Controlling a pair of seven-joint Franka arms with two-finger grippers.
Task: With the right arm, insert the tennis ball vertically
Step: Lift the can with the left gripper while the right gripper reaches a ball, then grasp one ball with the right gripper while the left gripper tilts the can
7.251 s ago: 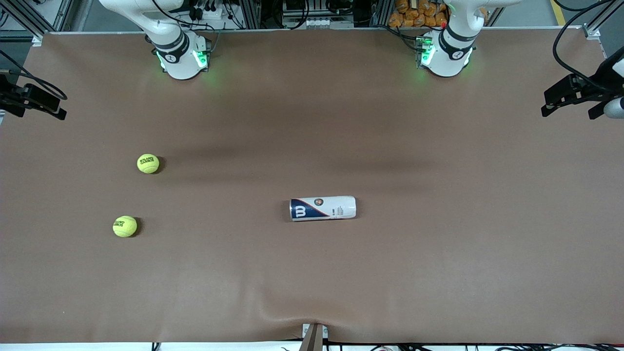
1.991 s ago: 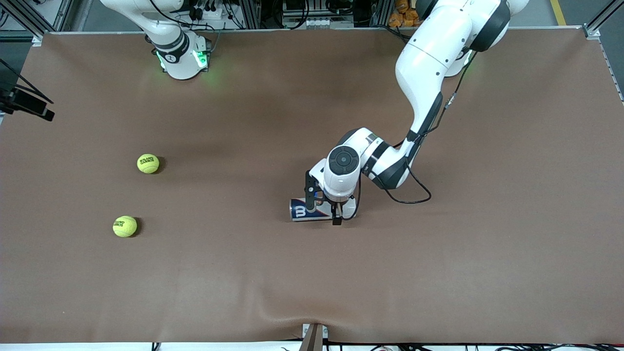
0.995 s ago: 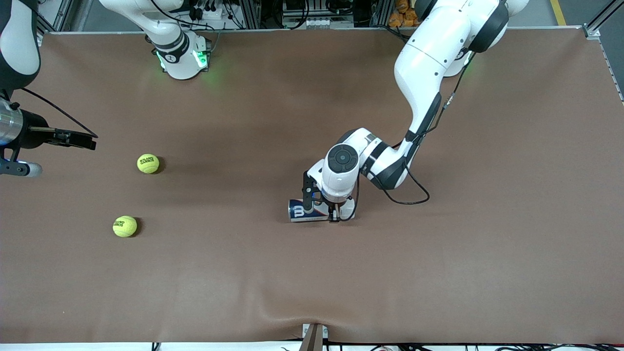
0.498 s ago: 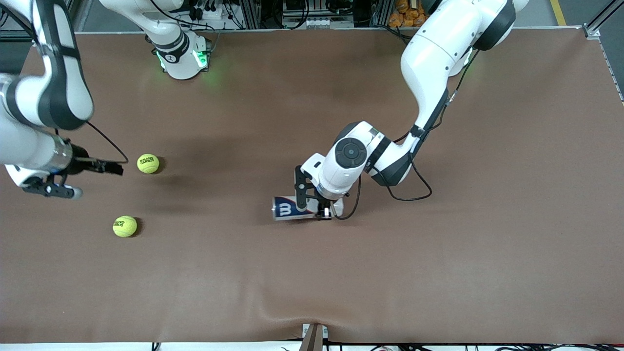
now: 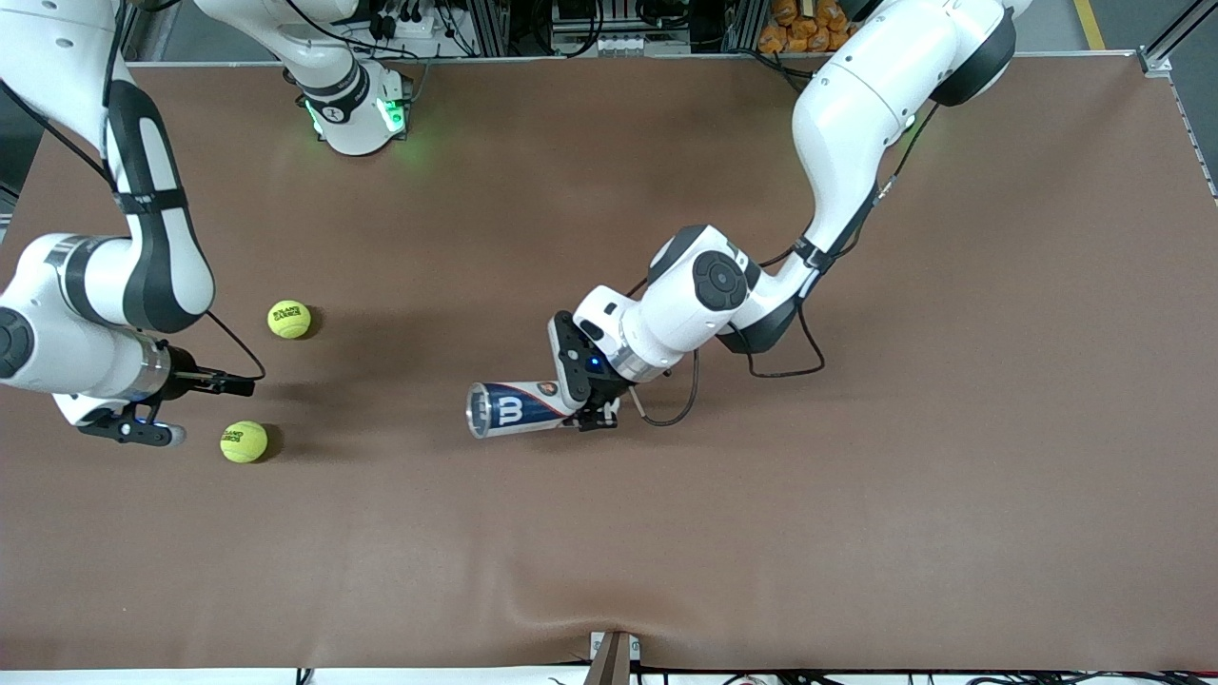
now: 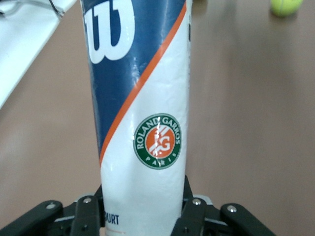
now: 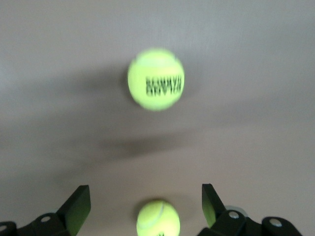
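My right gripper should next grip the tennis ball's opposite fuzzy sides to fill the ball can.
Two yellow tennis balls lie toward the right arm's end of the table, one farther from the front camera than the other. My right gripper hangs open low over the table beside the balls. In the right wrist view the ball farther from the front camera shows in the gap of the right gripper, touching neither finger, and the other ball shows higher up. My left gripper is shut on a white and blue ball can, held nearly level over the table's middle with its open mouth toward the right arm's end. The can fills the left wrist view above the left gripper.
The brown table mat has a raised wrinkle at its front edge by a small bracket. The arms' bases stand along the table's back edge. A loose black cable hangs from the left arm's wrist.
The left gripper closed on the can, lifted it and carried it toward the right arm's end. The right arm swung in and came down beside the balls.
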